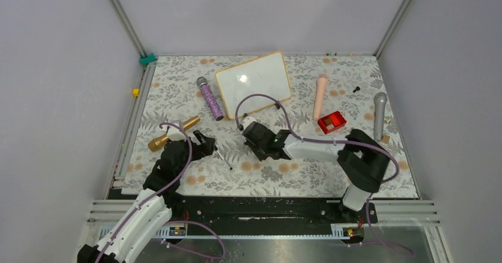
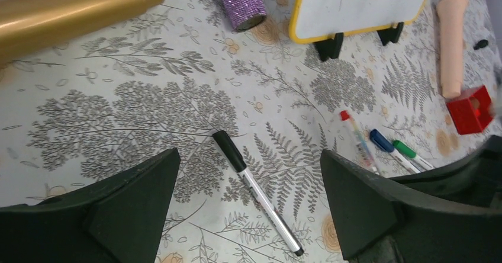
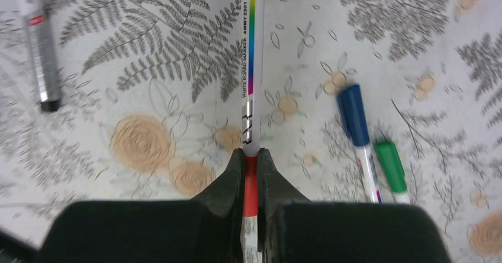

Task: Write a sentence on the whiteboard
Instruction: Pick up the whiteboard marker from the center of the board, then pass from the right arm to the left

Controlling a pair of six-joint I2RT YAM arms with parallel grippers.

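Next, my left gripper grabs the red whiteboard marker by its red cap (image 2: 345, 115), and the marker's body stays free for uncapping to write.
The whiteboard (image 1: 253, 76) stands tilted on black clip feet at the back centre, and its lower edge shows in the left wrist view (image 2: 355, 2). Its face shows no red sentence. My right gripper (image 3: 251, 153) is shut on a red whiteboard marker (image 3: 251, 50) with a rainbow stripe, low over the cloth; in the top view the gripper (image 1: 245, 122) is in front of the board. My left gripper (image 2: 248, 154) is open and empty, with a black-capped marker (image 2: 254, 189) lying on the cloth between its fingers. In the top view the left gripper (image 1: 207, 143) is left of centre.
A blue marker (image 3: 355, 118) and a green marker (image 3: 389, 165) lie right of the held one. A gold microphone (image 1: 173, 132), a purple glitter microphone (image 1: 210, 98), a peach microphone (image 1: 320, 97), a grey microphone (image 1: 379, 115) and a red box (image 1: 331, 122) lie around the board.
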